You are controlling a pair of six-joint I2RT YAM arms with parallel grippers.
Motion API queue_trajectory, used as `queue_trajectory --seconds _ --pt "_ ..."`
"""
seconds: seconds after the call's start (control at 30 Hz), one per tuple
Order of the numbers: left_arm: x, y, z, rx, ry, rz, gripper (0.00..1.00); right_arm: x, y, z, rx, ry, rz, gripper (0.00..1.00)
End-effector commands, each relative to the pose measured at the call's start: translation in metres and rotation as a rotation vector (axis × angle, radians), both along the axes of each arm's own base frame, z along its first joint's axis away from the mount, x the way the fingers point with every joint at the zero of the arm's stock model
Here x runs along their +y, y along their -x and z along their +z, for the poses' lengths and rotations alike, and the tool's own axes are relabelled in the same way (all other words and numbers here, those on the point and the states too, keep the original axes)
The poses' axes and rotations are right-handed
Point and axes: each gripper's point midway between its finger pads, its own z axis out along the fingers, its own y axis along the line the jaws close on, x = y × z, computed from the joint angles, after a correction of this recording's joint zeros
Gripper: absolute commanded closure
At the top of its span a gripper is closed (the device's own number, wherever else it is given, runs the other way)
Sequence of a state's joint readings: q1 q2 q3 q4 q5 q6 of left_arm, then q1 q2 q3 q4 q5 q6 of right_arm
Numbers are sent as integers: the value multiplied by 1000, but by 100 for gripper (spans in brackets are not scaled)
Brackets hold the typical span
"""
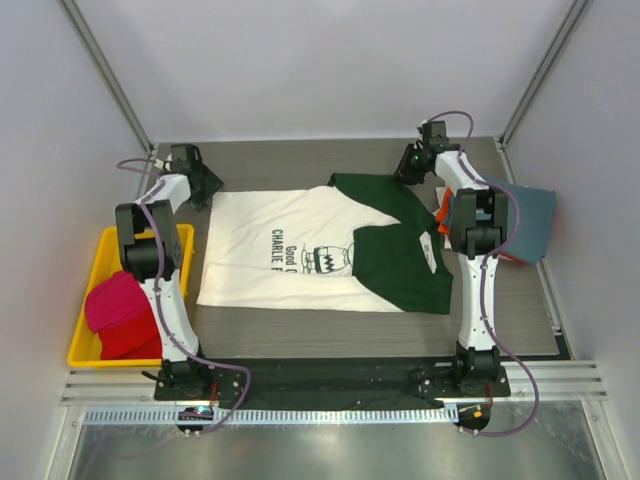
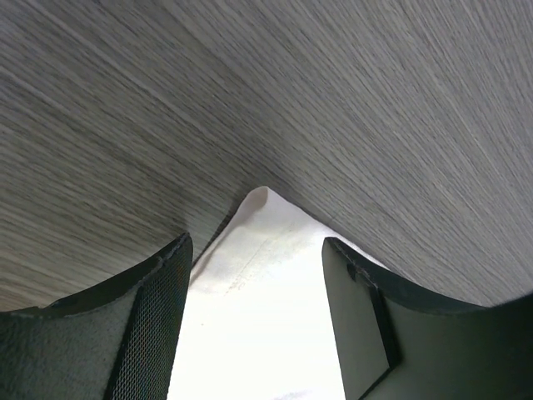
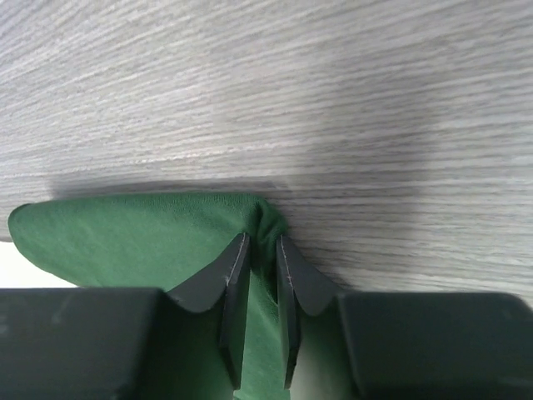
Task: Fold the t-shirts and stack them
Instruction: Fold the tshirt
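Note:
My left gripper will next pinch the t-shirt's far white corner point(image 1: 217, 197) point(image 2: 259, 219), opposite the held green fold, to fold the far edge of the t-shirt over evenly.
A cream-white t-shirt point(image 1: 250, 255) with dark green sleeves and a black chest print lies flat in the middle of the table, its right part folded over. My left gripper point(image 1: 205, 190) is open at the shirt's far left corner. In the left wrist view its fingers point(image 2: 158, 317) stand either side of the white corner point(image 2: 258, 292) without closing on it. My right gripper point(image 1: 410, 168) is at the far right of the shirt. In the right wrist view the right gripper point(image 3: 262, 243) is shut on a bunched fold of green cloth point(image 3: 125, 229), low on the table.
A yellow bin point(image 1: 92, 258) at the left edge holds a red shirt point(image 1: 120, 315). A slate-blue shirt point(image 1: 530, 220) lies on an orange one point(image 1: 443, 212) at the right edge. The grey wood-grain table point(image 1: 300, 160) ends at walls on three sides.

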State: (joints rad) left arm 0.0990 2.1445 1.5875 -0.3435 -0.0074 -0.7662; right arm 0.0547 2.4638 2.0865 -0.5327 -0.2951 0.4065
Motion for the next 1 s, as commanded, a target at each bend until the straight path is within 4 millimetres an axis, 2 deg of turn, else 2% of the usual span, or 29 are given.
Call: queue_trajectory --seconds 0.0,0.1,0.23,0.3,0.47,0.5,0.57,0.67,0.8,0.9,0.97 --pt "7 -11 8 -27 -44 -19 36 -10 -16 30 -75 36 -34 76" --pt "7 -13 6 -19 -47 -26 36 -12 -17 36 -92 47 -41 78" --pt "10 -18 5 1 -62 -26 38 -13 -17 33 -98 47 -48 89" --pt "10 -20 -3 16 -57 -31 40 -9 -17 32 -99 33 -41 90" --pt "4 -19 -9 43 -36 -50 56 -11 -16 30 -96 32 -51 91" --pt "4 -18 -7 41 -36 -51 62 -10 -16 32 -99 32 -50 91" --pt "4 -17 -8 40 -41 -56 64 -11 -16 33 -103 29 -52 91" --pt "2 -21 -7 27 -41 -67 73 -9 -15 33 -103 28 -49 92" --pt "-4 -23 -6 22 -23 -90 100 -13 -17 38 -116 31 -61 95" --pt "0 -19 -3 20 -37 -81 100 -15 -19 52 -141 26 -65 97" --pt "8 -19 10 -5 -82 -55 100 -17 -19 59 -154 30 -71 98"
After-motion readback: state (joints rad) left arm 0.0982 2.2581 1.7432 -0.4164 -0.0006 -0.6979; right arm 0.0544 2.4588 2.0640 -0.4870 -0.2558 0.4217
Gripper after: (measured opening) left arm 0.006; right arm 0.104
